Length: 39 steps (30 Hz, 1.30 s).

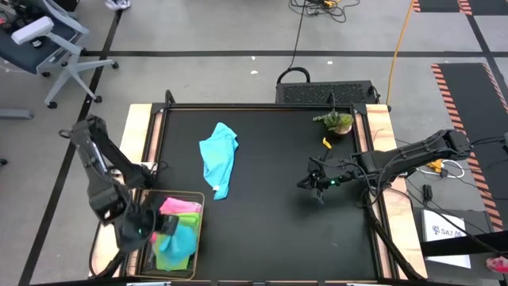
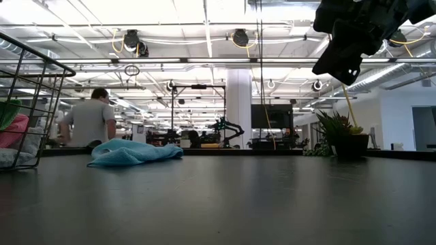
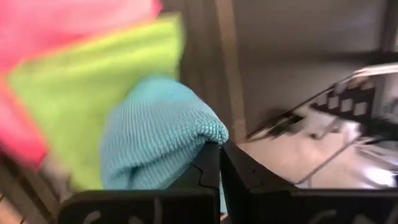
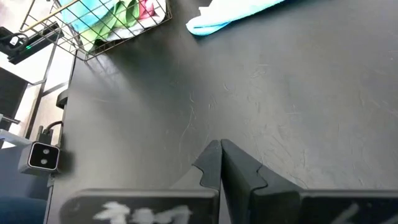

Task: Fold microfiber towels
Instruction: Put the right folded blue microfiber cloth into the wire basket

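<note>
I need to keep holding the teal towel [image 3: 155, 137] with my left gripper and lower it about 5 cm before I let go. Its pinched fold [image 3: 206, 127] curls between my fingers above the lime green towel.
A light blue towel [image 1: 218, 157] lies crumpled on the black table, left of the middle; it also shows in the low view [image 2: 133, 152]. The wire basket [image 1: 196, 195] at the near left corner holds a pink towel [image 1: 178, 206], a lime green towel [image 3: 81, 93] and a teal towel [image 3: 155, 137]. My left gripper [image 1: 149, 226] is down in the basket, shut on the teal towel. My right gripper [image 1: 312, 183] is shut and empty, raised above the table's right half [image 2: 340, 61]. The pale grey-white towel barely shows at the basket's bottom [image 2: 10, 158]. My left gripper pinches the teal towel at a rounded fold [image 3: 208, 134] between its two fingertips; a strip of the cloth shows between the fingers farther back. The fingers come down into the basket from its left side. The rest of the towel hangs over the other towels.
A small potted plant [image 1: 337, 121] stands at the far right of the table, with a small yellow thing [image 1: 325, 143] near it. A person [image 2: 88, 121] stands in the room beyond the table. The middle and near part of the black table [image 1: 270, 230] is bare.
</note>
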Tool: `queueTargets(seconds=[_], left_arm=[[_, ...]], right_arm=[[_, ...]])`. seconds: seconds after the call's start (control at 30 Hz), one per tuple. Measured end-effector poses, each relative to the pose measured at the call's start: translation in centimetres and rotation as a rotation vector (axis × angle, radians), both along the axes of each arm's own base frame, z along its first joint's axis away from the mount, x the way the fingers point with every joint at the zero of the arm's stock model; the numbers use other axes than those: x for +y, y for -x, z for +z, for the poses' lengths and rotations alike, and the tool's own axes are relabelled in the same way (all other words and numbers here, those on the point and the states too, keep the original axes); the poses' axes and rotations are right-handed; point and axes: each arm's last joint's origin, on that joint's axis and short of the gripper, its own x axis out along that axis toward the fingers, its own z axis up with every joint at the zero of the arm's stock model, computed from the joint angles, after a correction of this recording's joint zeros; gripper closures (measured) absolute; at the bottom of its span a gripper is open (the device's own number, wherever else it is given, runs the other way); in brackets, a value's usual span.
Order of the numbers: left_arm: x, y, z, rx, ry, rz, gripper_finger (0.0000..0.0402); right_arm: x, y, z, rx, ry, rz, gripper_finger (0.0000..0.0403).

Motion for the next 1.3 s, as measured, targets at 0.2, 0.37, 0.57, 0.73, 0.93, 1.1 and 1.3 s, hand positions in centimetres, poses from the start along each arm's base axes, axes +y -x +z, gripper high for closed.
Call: queueTargets(seconds=[0.2, 0.37, 0.57, 0.73, 0.93, 1.1, 1.3], left_arm=[[3.2, -0.5, 1.5, -0.078, -0.079, -0.051, 0.0401], [3.8, 0.2, 0.8, 0.106, -0.099, -0.11, 0.0401], [2.1, 0.4, -0.4, 0.277, -0.026, -0.105, 0.0401], [0.2, 0.7, -1.6, 0.409, 0.008, -0.073, 0.0401], [-1.5, 0.5, -2.7, 0.46, 0.031, -0.052, 0.0401], [-1.9, 0.3, -3.1, 0.478, 0.015, -0.069, 0.038], [-1.8, 0.3, -3.2, 0.526, 0.032, -0.11, 0.0306]], right_arm=[[0.0, 0.0, 0.0, 0.002, -0.016, -0.012, 0.0403], [0.0, 0.0, 0.0, 0.003, -0.021, -0.016, 0.0403], [0.0, 0.0, 0.0, 0.004, -0.032, -0.027, 0.0403], [-0.1, 0.0, 0.0, 0.001, -0.017, -0.045, 0.0403], [-0.1, 0.0, 0.0, -0.004, -0.016, -0.044, 0.0403], [-0.1, -0.1, 0.1, -0.007, -0.015, -0.038, 0.0403], [-0.1, -0.1, 0.1, -0.007, -0.012, -0.032, 0.0403]])
